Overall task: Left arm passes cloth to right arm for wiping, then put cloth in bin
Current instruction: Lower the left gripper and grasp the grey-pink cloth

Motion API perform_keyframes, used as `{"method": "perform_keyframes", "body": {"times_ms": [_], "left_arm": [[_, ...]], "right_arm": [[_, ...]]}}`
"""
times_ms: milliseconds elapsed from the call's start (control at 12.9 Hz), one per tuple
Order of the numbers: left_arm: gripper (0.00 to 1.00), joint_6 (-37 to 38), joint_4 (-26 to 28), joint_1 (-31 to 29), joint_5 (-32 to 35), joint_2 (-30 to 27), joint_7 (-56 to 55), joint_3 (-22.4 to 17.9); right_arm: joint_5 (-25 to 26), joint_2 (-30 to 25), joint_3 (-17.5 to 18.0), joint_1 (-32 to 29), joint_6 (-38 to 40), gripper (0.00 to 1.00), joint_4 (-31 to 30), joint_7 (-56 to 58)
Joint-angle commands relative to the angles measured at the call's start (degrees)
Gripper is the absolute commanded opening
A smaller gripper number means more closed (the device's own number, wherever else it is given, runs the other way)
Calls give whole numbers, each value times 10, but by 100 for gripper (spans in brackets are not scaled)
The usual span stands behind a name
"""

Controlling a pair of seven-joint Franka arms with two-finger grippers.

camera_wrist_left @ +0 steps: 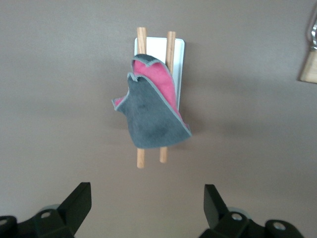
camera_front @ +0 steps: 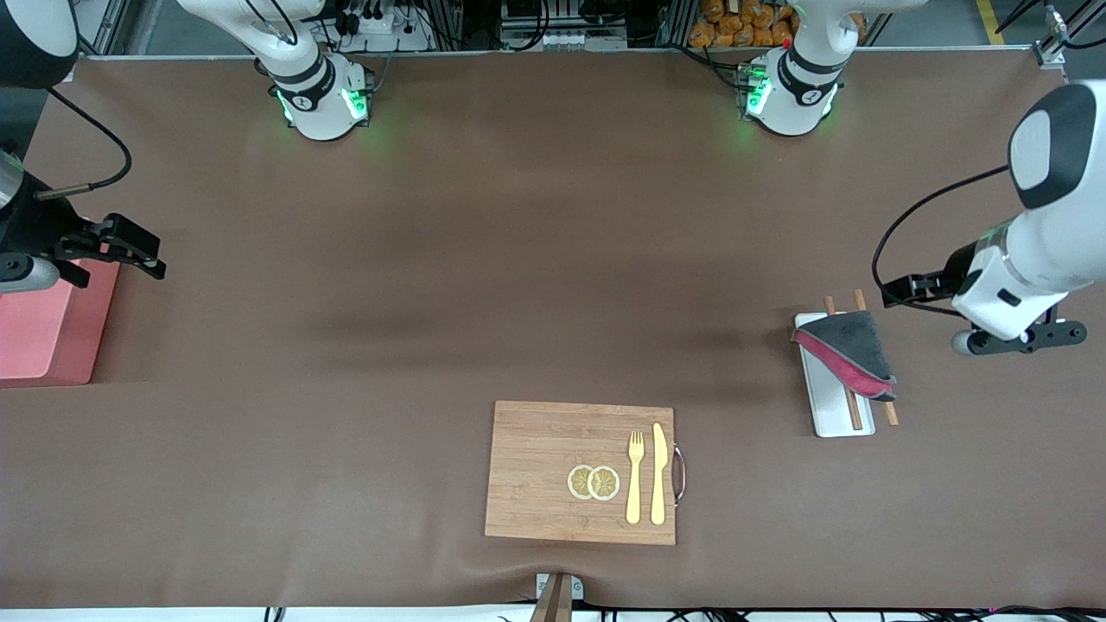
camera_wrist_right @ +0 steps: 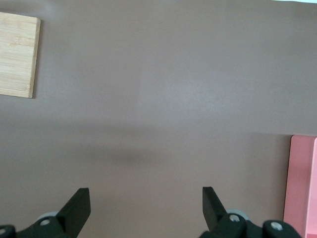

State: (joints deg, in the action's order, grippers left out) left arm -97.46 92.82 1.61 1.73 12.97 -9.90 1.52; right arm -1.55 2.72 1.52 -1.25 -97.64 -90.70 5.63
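Observation:
My left gripper is going to pick up the cloth next by its dark grey side [camera_front: 852, 332], so that the cloth's crimson-pink edge [camera_front: 842, 364] stays free for my right gripper.
The cloth [camera_front: 848, 352], dark grey with a crimson-pink edge, lies folded in a rough triangle on a small rack with two wooden rods [camera_front: 855, 415] and a white base [camera_front: 828, 415] toward the left arm's end of the table. In the left wrist view the cloth [camera_wrist_left: 153, 116] lies apart from my left gripper [camera_wrist_left: 147, 198], which is open and empty. In the front view my left gripper [camera_front: 900, 291] hovers beside the cloth. The salmon-pink bin [camera_front: 47, 333] stands at the right arm's end. My right gripper [camera_front: 138, 250] hovers open and empty beside the bin [camera_wrist_right: 302, 183].
A wooden board [camera_front: 581, 472] lies near the table's front edge, with two lemon slices [camera_front: 594, 482], a fork [camera_front: 635, 475] and a knife [camera_front: 658, 473] on it. A corner of the board [camera_wrist_right: 17, 54] shows in the right wrist view.

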Motion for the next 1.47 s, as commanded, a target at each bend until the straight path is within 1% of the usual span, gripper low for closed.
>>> {"method": "perform_keyframes", "body": {"times_ms": [0,155,232,464,541,618,850,1159,1313,1391], "left_arm": [[100,-32,32,-13,-1,12,2,0],[100,-74,63,-13,-1,27,-1,0],[95,-94,72,-17,-1,39,-1,0],[81,-139,74,-20,-1,79,-1,0],[75,-149,74,-21,-1,88,-1,0],[72,-157,74,-21,-1,94,-1,0],[64,-166,71,-22,-1,112,-1,-1],[54,-170,71,-34,0,118,0,0],[48,-170,71,-35,0,121,0,0],[43,-170,70,-35,0,122,0,0]], "right_arm": [[5,-3,4,-11,-4,100,-4,-4],[5,-3,5,-13,-4,100,-4,-3],[5,-3,5,-11,-7,100,-4,-4],[4,-1,6,-9,-8,100,-5,-7],[1,0,6,-10,-9,100,-5,-7],[1,0,6,-10,-8,100,-6,-7],[1,1,6,-13,-8,100,-6,-6],[1,1,6,-13,-8,100,-7,-6],[1,1,6,-14,-8,100,-7,-4],[1,1,6,-15,-8,100,-7,-1]]}}
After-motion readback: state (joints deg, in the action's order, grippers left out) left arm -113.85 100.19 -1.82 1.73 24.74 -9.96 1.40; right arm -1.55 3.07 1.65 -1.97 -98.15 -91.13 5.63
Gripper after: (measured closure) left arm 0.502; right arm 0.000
